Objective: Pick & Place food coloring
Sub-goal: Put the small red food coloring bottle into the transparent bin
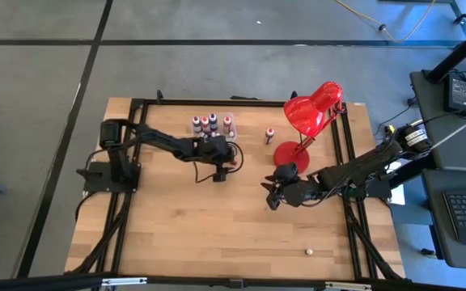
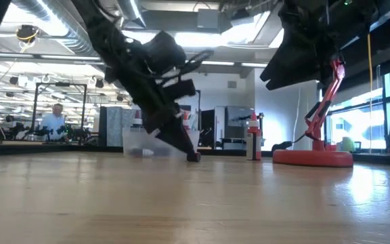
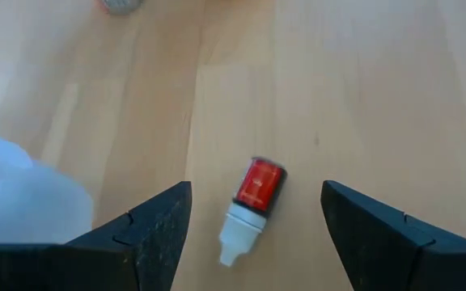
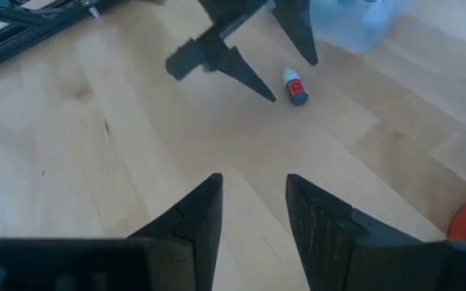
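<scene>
The small red bottle needs to be grabbed by its body below the white cap (image 3: 259, 186) with the left gripper, so that the food coloring can be placed in the clear box (image 3: 27, 202).
A small red food coloring bottle (image 3: 255, 199) with a white cap lies on its side on the wooden table. My left gripper (image 3: 256, 234) is open and slants down over it, one finger on each side, touching nothing. The right wrist view shows the same bottle (image 4: 296, 87) between the left fingertips. Several more bottles stand in a clear plastic box (image 1: 212, 124) at the far side. One bottle (image 1: 269, 135) stands alone beside the lamp. My right gripper (image 1: 273, 196) hovers open and empty, right of centre.
A red desk lamp (image 1: 312, 109) stands on its round base (image 1: 285, 152) at the far right, close behind my right arm. A small pale object (image 1: 308, 251) lies near the front edge. The clear box's corner (image 3: 14, 198) sits just beside my left finger.
</scene>
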`<state>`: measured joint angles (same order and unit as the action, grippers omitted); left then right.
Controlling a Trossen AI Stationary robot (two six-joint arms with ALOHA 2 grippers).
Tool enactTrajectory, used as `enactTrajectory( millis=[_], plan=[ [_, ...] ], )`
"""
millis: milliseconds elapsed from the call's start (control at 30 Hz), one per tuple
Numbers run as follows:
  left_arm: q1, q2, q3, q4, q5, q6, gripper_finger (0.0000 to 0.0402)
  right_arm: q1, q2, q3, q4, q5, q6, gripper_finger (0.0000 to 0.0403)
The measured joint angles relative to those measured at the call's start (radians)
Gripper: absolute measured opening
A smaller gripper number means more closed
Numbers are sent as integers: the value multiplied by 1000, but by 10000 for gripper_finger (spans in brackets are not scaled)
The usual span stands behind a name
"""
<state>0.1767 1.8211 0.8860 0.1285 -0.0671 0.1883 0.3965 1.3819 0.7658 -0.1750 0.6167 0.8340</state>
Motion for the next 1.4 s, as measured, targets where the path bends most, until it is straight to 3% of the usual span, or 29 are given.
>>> enactTrajectory(
  millis=[367, 733, 1400],
  plan=[
    [16, 43, 3, 33, 28, 33, 268, 0, 0, 0, 0, 3, 3, 140],
    [-10, 46, 1, 12, -16, 61, 213, 0, 0, 1, -1, 2, -1, 140],
    [-21, 47, 0, 3, 14, 32, 132, 0, 0, 1, -11, 0, -5, 140]
  ],
)
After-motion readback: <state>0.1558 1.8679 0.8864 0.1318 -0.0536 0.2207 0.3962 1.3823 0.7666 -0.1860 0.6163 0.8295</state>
